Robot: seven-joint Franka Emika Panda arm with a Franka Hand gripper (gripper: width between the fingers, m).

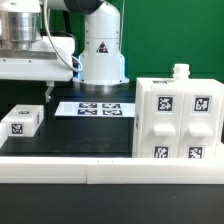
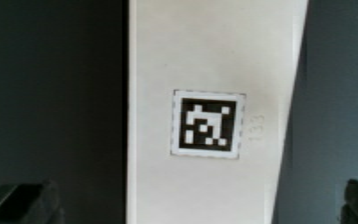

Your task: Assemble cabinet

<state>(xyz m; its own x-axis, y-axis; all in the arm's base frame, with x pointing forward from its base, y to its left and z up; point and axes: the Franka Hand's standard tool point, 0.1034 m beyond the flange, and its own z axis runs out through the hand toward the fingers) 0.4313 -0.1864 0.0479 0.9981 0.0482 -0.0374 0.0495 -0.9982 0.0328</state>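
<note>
I need to move my gripper lower before I close it on the small white piece. Its fingers are above the piece and would miss it if I closed now.
The cabinet (image 1: 178, 120), a large white box-shaped body with several black-and-white tags, stands at the exterior view's right. A smaller white panel piece (image 1: 20, 122) with several tags lies at the exterior view's left. My gripper (image 1: 40, 88) hangs above that piece, clear of it. In the wrist view the same piece shows as a long white panel (image 2: 211, 60) with one tag (image 2: 206, 122). My gripper (image 2: 186, 200) is open there. Its dark fingertips (image 2: 16, 205) stand wide on either side of the panel, with dark gaps between them and its edges.
The marker board (image 1: 95, 107) lies flat on the dark table in front of the robot's white base (image 1: 100, 50). A white rim (image 1: 110, 170) runs along the table's near edge.
</note>
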